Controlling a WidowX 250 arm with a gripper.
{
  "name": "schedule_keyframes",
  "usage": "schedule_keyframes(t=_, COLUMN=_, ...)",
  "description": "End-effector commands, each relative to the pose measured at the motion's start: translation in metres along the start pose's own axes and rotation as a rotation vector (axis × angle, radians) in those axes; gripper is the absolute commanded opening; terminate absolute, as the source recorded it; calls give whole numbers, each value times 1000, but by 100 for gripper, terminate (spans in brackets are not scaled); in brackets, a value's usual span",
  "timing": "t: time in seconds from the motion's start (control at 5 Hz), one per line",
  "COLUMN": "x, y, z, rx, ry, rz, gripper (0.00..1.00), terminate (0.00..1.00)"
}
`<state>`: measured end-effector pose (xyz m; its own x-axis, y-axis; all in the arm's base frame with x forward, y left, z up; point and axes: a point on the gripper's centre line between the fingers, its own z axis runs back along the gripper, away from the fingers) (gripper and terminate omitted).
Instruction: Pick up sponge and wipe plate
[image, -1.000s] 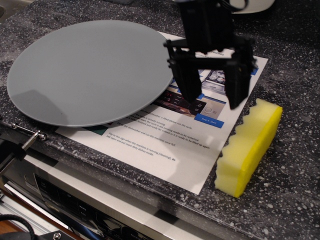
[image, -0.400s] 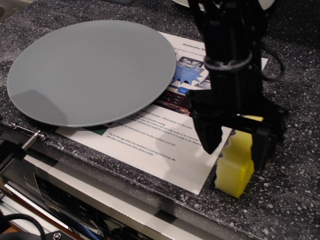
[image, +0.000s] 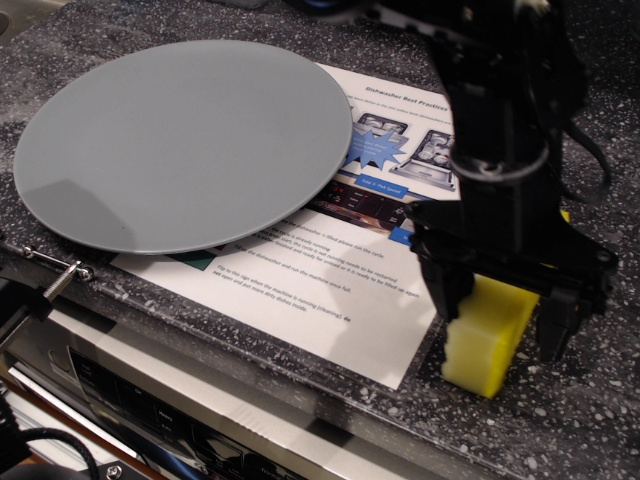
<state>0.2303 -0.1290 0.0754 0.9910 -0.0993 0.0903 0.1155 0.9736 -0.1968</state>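
Note:
My gripper is going to take hold of the yellow sponge (image: 487, 345) by its broad sides next, so that it can wipe the grey-blue plate (image: 185, 140).
The yellow sponge (image: 487, 345) lies on the dark speckled counter at the right, beside the printed sheet; only its near end shows, the rest is hidden behind my arm. My black gripper (image: 500, 312) is down over it, open, with one finger (image: 446, 290) at the sponge's left side and the other at its right side. I cannot tell whether the fingers touch the foam. The large flat grey-blue plate (image: 185, 140) lies at the left, partly on the sheet, well apart from the gripper.
A printed dishwasher leaflet (image: 330, 295) lies under the plate's right edge and reaches the sponge. The counter's front edge (image: 250, 385) runs diagonally below, with an appliance control panel beneath it. A metal clamp (image: 60, 277) sits at the left edge.
My gripper has moved from above the leaflet near the plate, right and toward the front, and come down so its open fingers straddle the sponge. The sponge has shifted slightly to the right; the plate has not moved.

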Motion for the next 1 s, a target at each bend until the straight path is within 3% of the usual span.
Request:
schedule_keyframes(t=0.0, x=8, y=17, z=4, rx=46, ry=-67, rz=33, gripper=0, terminate=0)
schedule_keyframes(t=0.2, x=17, y=30, z=31, rx=38, ry=-66, rz=46, gripper=0, terminate=0)
schedule_keyframes(t=0.6, x=34, y=108, z=106, rx=-95, ry=-52, rz=56, gripper=0, terminate=0)
schedule_keyframes(t=0.8, x=23, y=149, z=110, rx=-85, ry=-59, rz=34, gripper=0, terminate=0)
